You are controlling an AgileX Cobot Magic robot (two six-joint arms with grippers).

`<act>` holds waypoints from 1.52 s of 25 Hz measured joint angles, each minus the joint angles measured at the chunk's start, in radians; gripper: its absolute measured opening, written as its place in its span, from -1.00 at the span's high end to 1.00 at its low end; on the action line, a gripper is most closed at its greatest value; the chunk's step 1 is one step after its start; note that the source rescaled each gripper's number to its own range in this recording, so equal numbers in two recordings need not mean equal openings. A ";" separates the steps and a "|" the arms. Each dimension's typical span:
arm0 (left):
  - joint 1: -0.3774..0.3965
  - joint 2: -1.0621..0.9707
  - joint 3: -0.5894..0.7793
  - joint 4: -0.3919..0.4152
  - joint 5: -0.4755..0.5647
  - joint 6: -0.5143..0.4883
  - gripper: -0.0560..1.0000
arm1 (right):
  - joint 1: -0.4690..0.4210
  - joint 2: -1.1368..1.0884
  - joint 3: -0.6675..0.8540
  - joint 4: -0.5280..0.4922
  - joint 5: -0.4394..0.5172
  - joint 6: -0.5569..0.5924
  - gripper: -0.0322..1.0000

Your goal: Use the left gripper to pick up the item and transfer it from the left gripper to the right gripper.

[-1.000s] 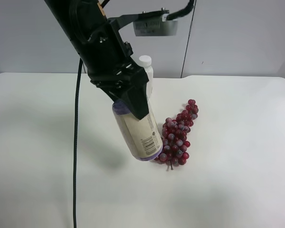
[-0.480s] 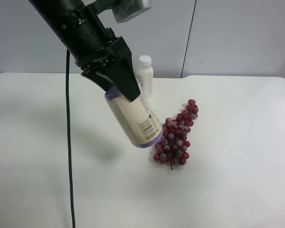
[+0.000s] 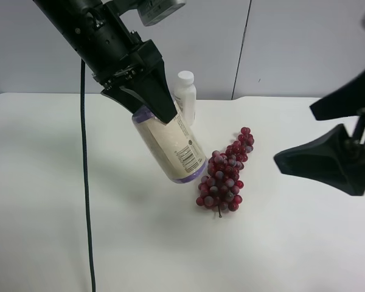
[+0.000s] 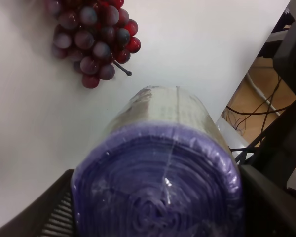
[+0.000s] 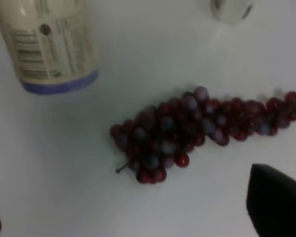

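The right gripper grabs the canister by its free lower end (image 3: pixel 185 159) next, since the black fingers of my left gripper cover the canister's upper end.
A tall canister (image 3: pixel 170 149) with a cream label and purple wrapped ends hangs tilted above the table. The left gripper (image 3: pixel 147 106), on the arm at the exterior high view's left, is shut on the canister's upper end. In the left wrist view the canister's purple end (image 4: pixel 158 173) fills the space between the fingers (image 4: pixel 54 210). The right gripper (image 3: pixel 294 137) is open and empty at the exterior high view's right, well apart from the canister. Its wrist view shows the canister's lower end (image 5: pixel 49 44) and one dark finger (image 5: pixel 276 202).
A bunch of red grapes (image 3: pixel 225 173) lies on the white table (image 3: pixel 48 213) just beside and below the canister, also seen in the right wrist view (image 5: pixel 197 128) and left wrist view (image 4: pixel 91 37). A white bottle (image 3: pixel 185 97) stands behind.
The left arm has raised the canister and carried it a little toward the exterior high view's left. The right gripper has come into view from that view's right, open.
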 joint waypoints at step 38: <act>0.000 0.000 0.000 -0.268 0.000 0.000 0.88 | 0.191 0.351 -0.002 0.100 -0.365 -0.176 -0.85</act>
